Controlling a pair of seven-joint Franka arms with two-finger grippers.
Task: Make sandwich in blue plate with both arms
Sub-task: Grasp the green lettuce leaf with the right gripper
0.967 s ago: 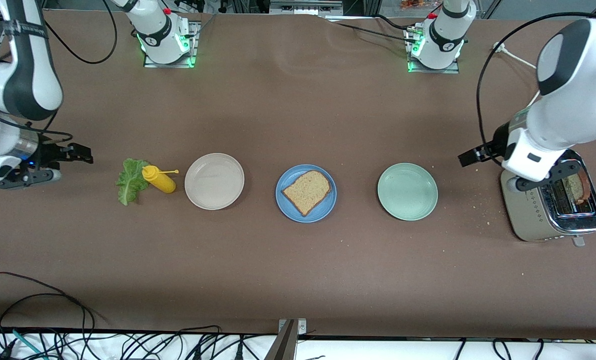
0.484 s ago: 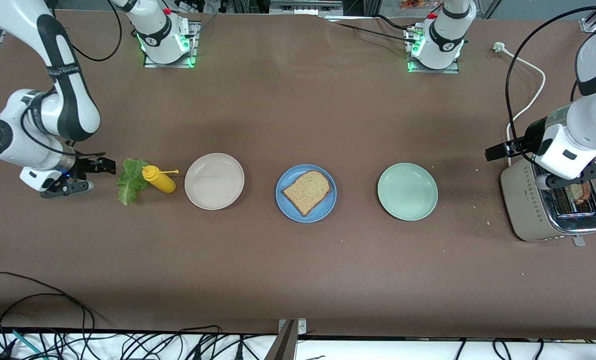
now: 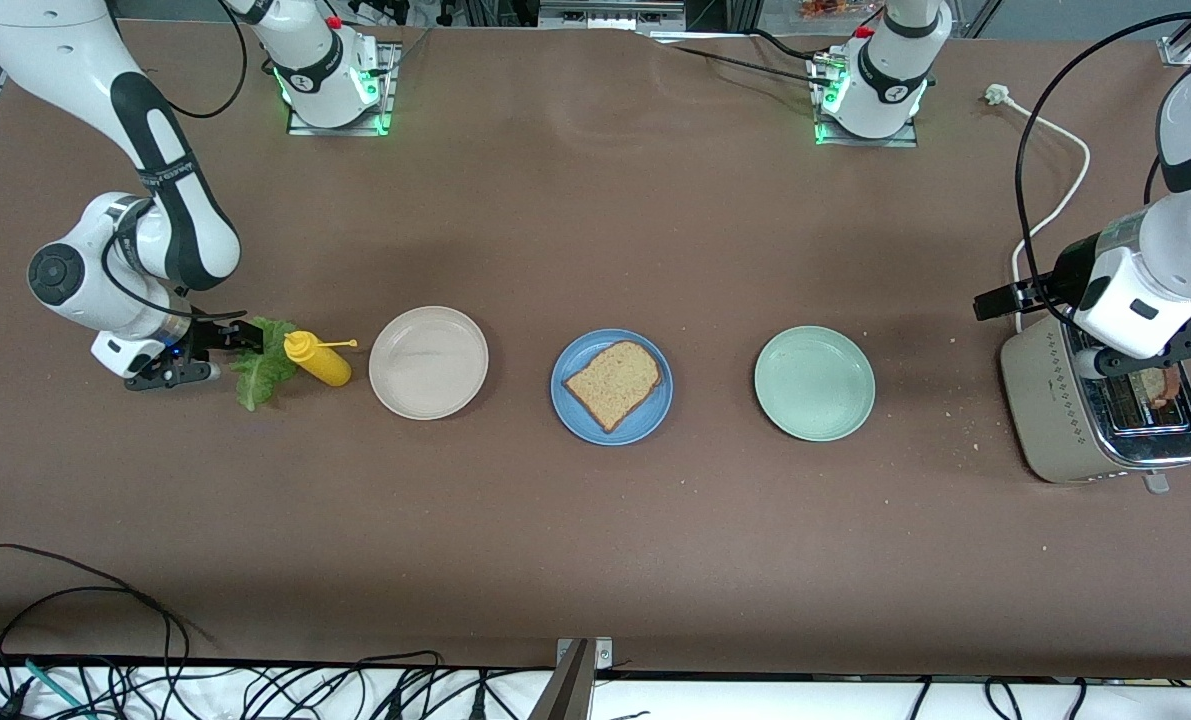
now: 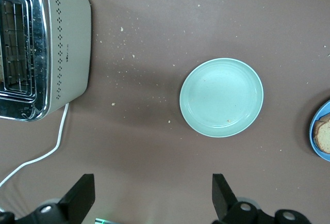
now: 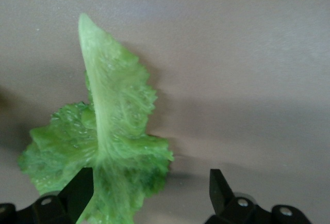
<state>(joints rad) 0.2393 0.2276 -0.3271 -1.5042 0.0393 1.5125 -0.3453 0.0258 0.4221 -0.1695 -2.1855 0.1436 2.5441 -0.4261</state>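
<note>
I next need my right gripper to grip the lettuce leaf by its broad ruffled end point(image 5: 117, 190) to lay it over the bread slice on the blue plate.
The blue plate point(image 3: 655, 420) lies mid-table with one brown bread slice point(image 3: 613, 384) on it. The ruffled green lettuce leaf point(image 3: 258, 368) lies flat toward the right arm's end. My right gripper point(image 3: 238, 338) is low at the leaf's edge and open. In the right wrist view the lettuce leaf point(image 5: 111, 141) reaches between the open fingers point(image 5: 81, 190). My left gripper point(image 3: 997, 299) hangs open and empty over bare table by the toaster point(image 3: 1055, 420). A second bread slice point(image 3: 1153, 384) stands in the toaster slot, partly hidden by the left arm.
A yellow mustard bottle point(image 3: 321, 361) lies just beside the lettuce. A beige plate point(image 3: 428, 362) lies between the bottle and the blue plate. The mint-green plate point(image 3: 814, 383) lies between the blue plate and the toaster. The toaster's white cable point(image 3: 1053, 225) runs toward the left arm's base.
The right arm came down toward the lettuce, bringing its open gripper from high up to low at the leaf's edge. The left arm shifted toward the toaster, then nearly stopped.
</note>
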